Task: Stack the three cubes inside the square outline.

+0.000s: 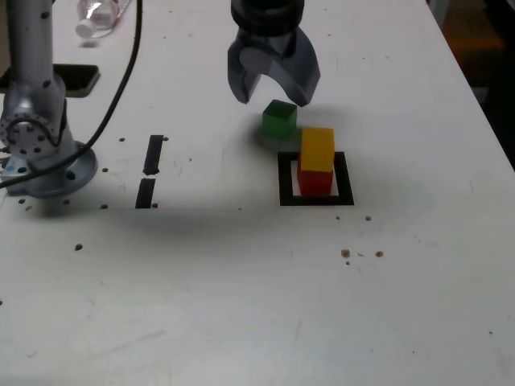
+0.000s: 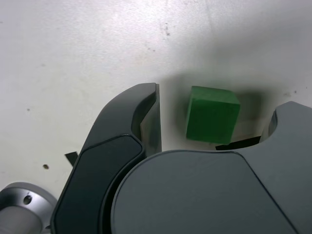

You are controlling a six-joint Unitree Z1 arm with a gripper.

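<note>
My gripper lowers to the green cube, before it closes on the cube, since my fingertips are still above the green cube's top (image 1: 281, 108).
The yellow cube (image 1: 318, 149) sits on top of the red cube (image 1: 315, 182) inside the square outline (image 1: 315, 197) of black tape. The green cube (image 1: 279, 120) rests on the table just behind the outline, toward the exterior view's left. My gripper (image 1: 273, 92) hangs open directly above the green cube. In the wrist view the green cube (image 2: 212, 114) lies on the table between the two spread fingers (image 2: 144, 117), untouched by either one.
Two short black tape strips (image 1: 150, 171) lie left of the outline in the exterior view. The arm's base (image 1: 39, 153) stands at the far left with a black cable (image 1: 121, 72). A plastic bottle (image 1: 100, 16) lies at the back. Small dark specks dot the table.
</note>
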